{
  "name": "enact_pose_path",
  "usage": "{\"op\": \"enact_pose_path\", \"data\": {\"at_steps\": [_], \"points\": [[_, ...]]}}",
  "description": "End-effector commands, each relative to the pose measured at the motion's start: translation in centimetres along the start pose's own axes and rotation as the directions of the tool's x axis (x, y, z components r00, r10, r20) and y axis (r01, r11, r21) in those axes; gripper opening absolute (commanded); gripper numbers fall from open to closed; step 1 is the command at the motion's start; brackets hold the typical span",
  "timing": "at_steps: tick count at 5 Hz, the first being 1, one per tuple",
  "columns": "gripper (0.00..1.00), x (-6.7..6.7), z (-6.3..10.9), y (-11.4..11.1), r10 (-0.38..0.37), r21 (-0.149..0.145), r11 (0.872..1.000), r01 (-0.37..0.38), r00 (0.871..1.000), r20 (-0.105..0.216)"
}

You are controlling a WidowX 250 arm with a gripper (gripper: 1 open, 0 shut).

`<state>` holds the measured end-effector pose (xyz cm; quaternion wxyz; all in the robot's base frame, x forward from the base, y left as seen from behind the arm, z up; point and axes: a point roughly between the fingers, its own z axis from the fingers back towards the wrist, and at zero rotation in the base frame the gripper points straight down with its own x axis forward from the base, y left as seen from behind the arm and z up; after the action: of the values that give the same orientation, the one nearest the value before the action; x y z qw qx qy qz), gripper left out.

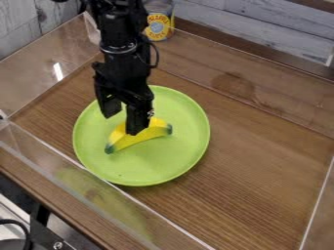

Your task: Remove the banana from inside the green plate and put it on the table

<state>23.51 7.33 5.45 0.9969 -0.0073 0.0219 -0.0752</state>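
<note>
I will next pick up the banana by its middle (140,135) with my gripper to bring it out of the green plate.
A small yellow banana (141,137) with dark tips lies inside the lime-green plate (177,161), near its middle. The plate rests on the brown wood-grain table (261,146). My black gripper (120,119) hangs straight down over the plate with its jaws open. The fingers are at the banana's middle, low over the plate. The fingers hide part of the banana. I cannot tell whether the fingers touch it.
Low clear acrylic walls (39,161) border the table on the left and front. A yellow-labelled can (159,26) stands at the back behind the arm. Bare wood stretches to the right of the plate.
</note>
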Motion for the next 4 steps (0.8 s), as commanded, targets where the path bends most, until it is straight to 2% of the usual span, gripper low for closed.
{"op": "enact_pose_path", "data": {"at_steps": [1, 2, 4], "points": [[1.00, 0.9, 0.9, 0.8, 0.018, 0.020, 1.000, -0.019, 0.999, 0.050], [1.00, 1.1, 0.7, 1.0, 0.022, 0.019, 1.000, -0.023, 0.998, 0.054], [1.00, 1.1, -1.0, 0.9, 0.015, 0.020, 1.000, -0.016, 0.999, 0.050]]}}
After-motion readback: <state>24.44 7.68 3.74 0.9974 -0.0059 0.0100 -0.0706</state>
